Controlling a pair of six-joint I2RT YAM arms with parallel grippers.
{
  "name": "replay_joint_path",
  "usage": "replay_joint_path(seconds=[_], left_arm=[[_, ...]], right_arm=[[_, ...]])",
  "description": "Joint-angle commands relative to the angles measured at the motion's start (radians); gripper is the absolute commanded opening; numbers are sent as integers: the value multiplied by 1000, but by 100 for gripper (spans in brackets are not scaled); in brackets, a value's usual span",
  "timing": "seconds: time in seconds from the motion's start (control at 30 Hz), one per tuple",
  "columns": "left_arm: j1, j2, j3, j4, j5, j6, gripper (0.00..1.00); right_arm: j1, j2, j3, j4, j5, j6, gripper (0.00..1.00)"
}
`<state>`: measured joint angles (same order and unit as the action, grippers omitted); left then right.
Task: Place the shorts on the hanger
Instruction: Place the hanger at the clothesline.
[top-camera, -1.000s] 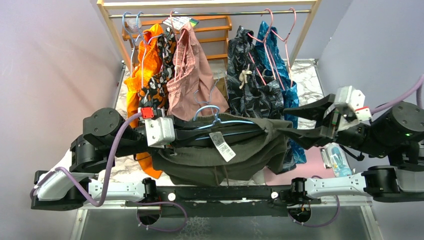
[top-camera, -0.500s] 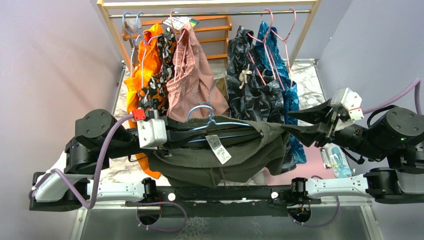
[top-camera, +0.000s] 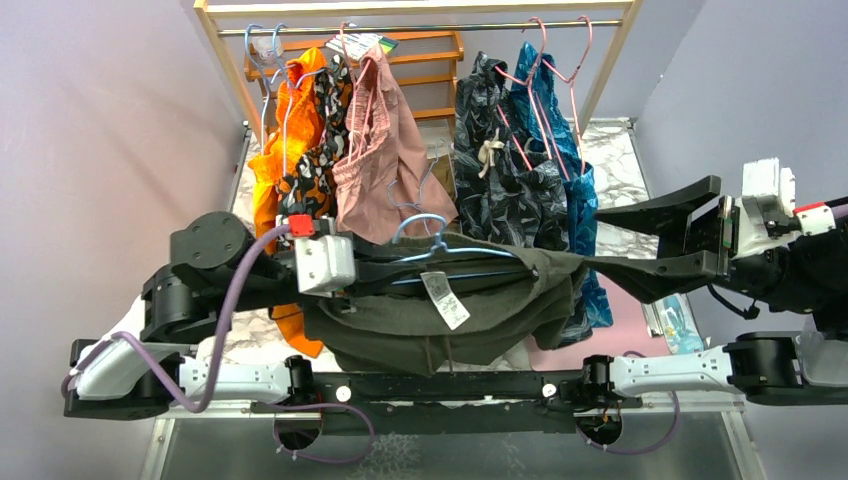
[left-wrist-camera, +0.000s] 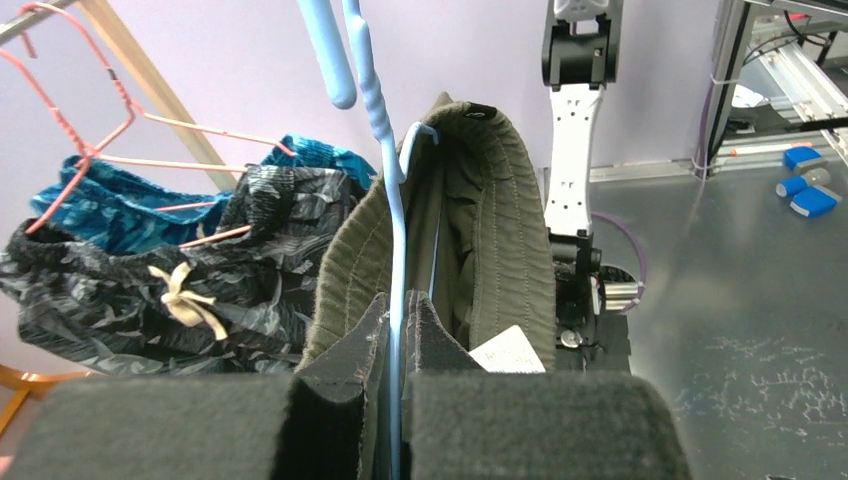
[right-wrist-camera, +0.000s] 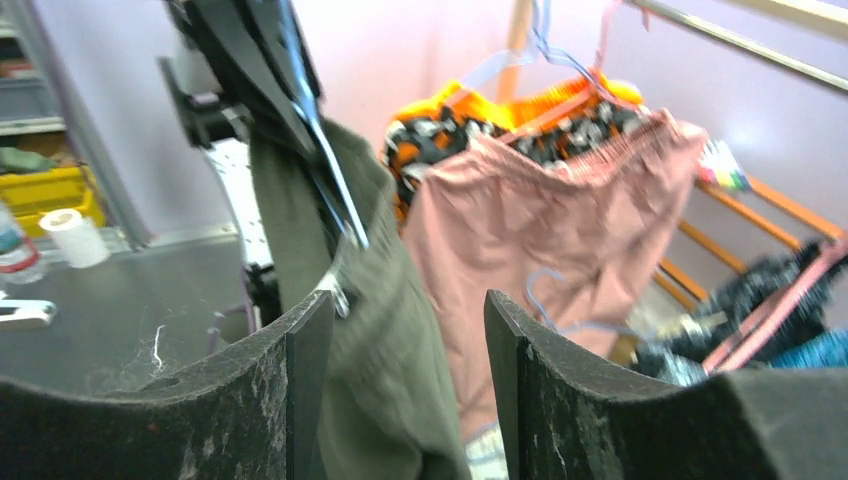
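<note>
My right gripper grabs the light-blue hanger by the wire (left-wrist-camera: 397, 230) beside its hook next, which leaves the hook free to hang.
The dark olive shorts (top-camera: 440, 310) hang draped over the light-blue hanger (top-camera: 455, 249), white label showing. My left gripper (top-camera: 390, 270) reaches in from the left and is shut on the hanger. In the left wrist view, the hanger wire (left-wrist-camera: 397, 230) runs up from between the pressed pads (left-wrist-camera: 440, 340), with the shorts' waistband (left-wrist-camera: 490, 230) looped over it. My right gripper (top-camera: 592, 238) stands open at the shorts' right end, its lower finger against the cloth. In the right wrist view the olive shorts (right-wrist-camera: 385, 330) lie loose between the spread fingers (right-wrist-camera: 300, 370).
Behind stands a wooden rack (top-camera: 225, 60) whose rail carries orange shorts (top-camera: 285, 120), dusty-pink shorts (top-camera: 385, 160), dark leaf-print shorts (top-camera: 500, 170) and teal shorts (top-camera: 560, 120) on wire hangers, some pink (top-camera: 560, 60). A plastic bottle (top-camera: 680, 320) lies at the right.
My right gripper has drawn back to the right and its jaws have spread wider. The left arm, with hanger and shorts, shifted left and then back to the right.
</note>
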<state>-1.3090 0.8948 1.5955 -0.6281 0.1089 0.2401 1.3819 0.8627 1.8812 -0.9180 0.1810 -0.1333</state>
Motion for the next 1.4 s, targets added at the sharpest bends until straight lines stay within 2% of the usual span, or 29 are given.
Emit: replay_joint_path(seconds=[0.0,0.4,0.87,1.03,1.17,1.23,1.27,1.33,1.37], left_arm=[[4,53,41,88,65,-4,0],[4,138,93,88,118,22,0],[4,152,72,98,128,37,0],[4,159,70,106,133,39,0],[4,150,26,129,132,38,0],[4,136,-10,148,112,34,0],[4,129,-25,154,97,32,10],[4,112,-41,162,68,27,60],[4,99,-47,168,52,24,73]], right_arm=[[5,146,64,19,-208,-43,60],[5,231,-25,74,-264,-81,58],[5,188,-101,189,-304,-6,40],[5,193,-130,222,-303,15,29],[5,189,-155,246,-299,20,2],[5,180,-162,248,-285,20,1],[5,175,-157,243,-272,21,1],[5,160,-144,214,-233,21,1],[6,149,-138,198,-206,23,1]])
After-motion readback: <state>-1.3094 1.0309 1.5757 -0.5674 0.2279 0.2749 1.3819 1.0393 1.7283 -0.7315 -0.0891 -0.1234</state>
